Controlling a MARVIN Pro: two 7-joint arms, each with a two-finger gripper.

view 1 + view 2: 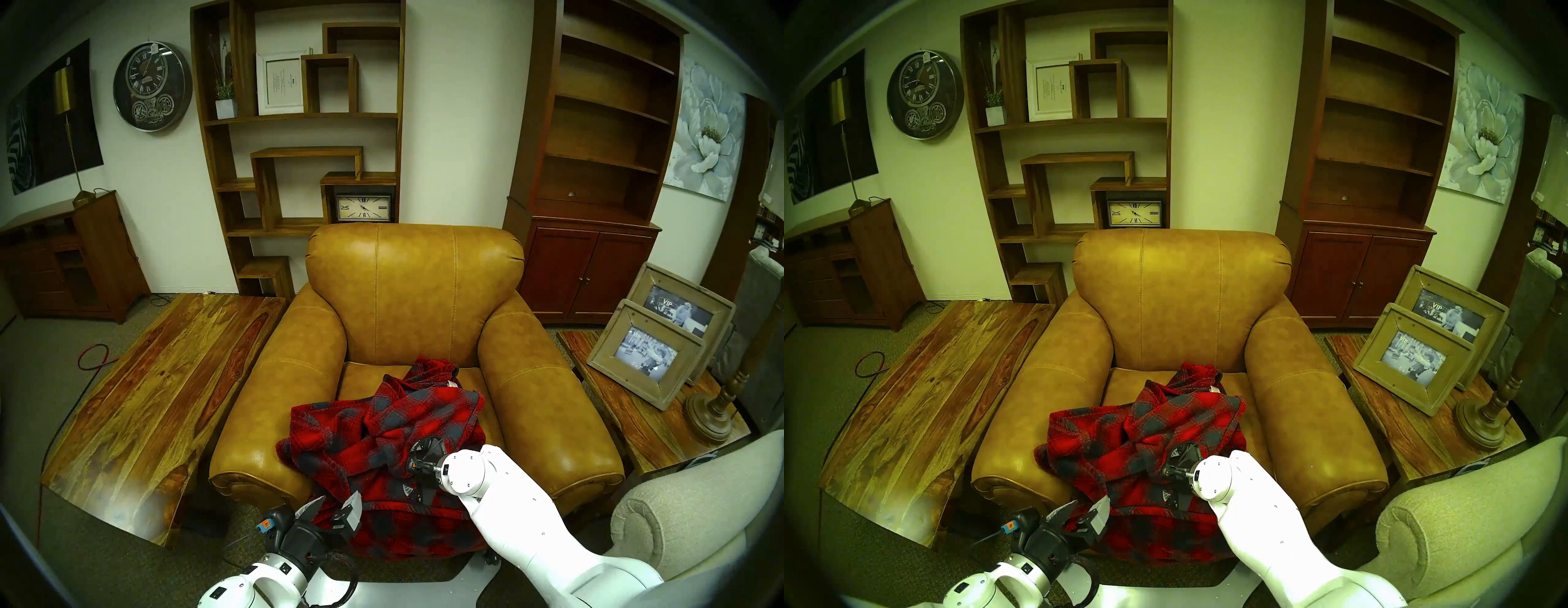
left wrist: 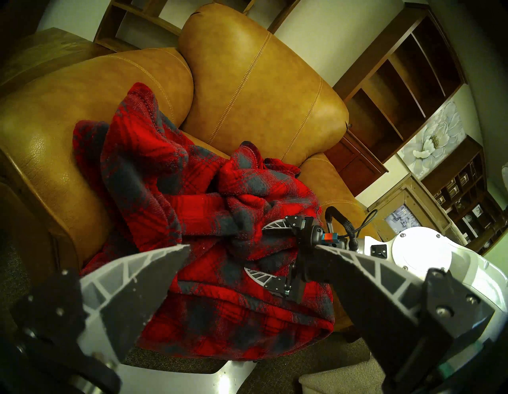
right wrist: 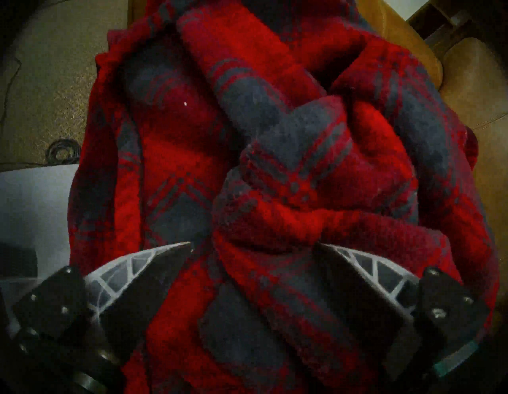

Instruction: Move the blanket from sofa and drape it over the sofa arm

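Observation:
The blanket should next be grabbed by its bunched fold (image 3: 262, 262) with my right gripper, so that it can be draped over the empty sofa arm.
The red and dark grey plaid blanket (image 1: 382, 433) lies crumpled on the seat of the tan leather sofa (image 1: 415, 288) and hangs over its front edge. Its left edge rests against the left sofa arm (image 1: 275, 407); the right sofa arm (image 1: 547, 399) is bare. My right gripper (image 1: 403, 471) is open and just over the blanket, its fingers empty (image 3: 275, 214). My left gripper (image 1: 333, 503) is open and empty, just in front of the hanging part (image 2: 220, 316), apart from it.
A long wooden table (image 1: 148, 403) stands left of the sofa. A side table (image 1: 602, 407) with two picture frames (image 1: 649, 352) and a lamp base (image 1: 712, 412) stands to the right. A beige fabric sofa arm (image 1: 679, 509) is at my near right. Shelves line the wall.

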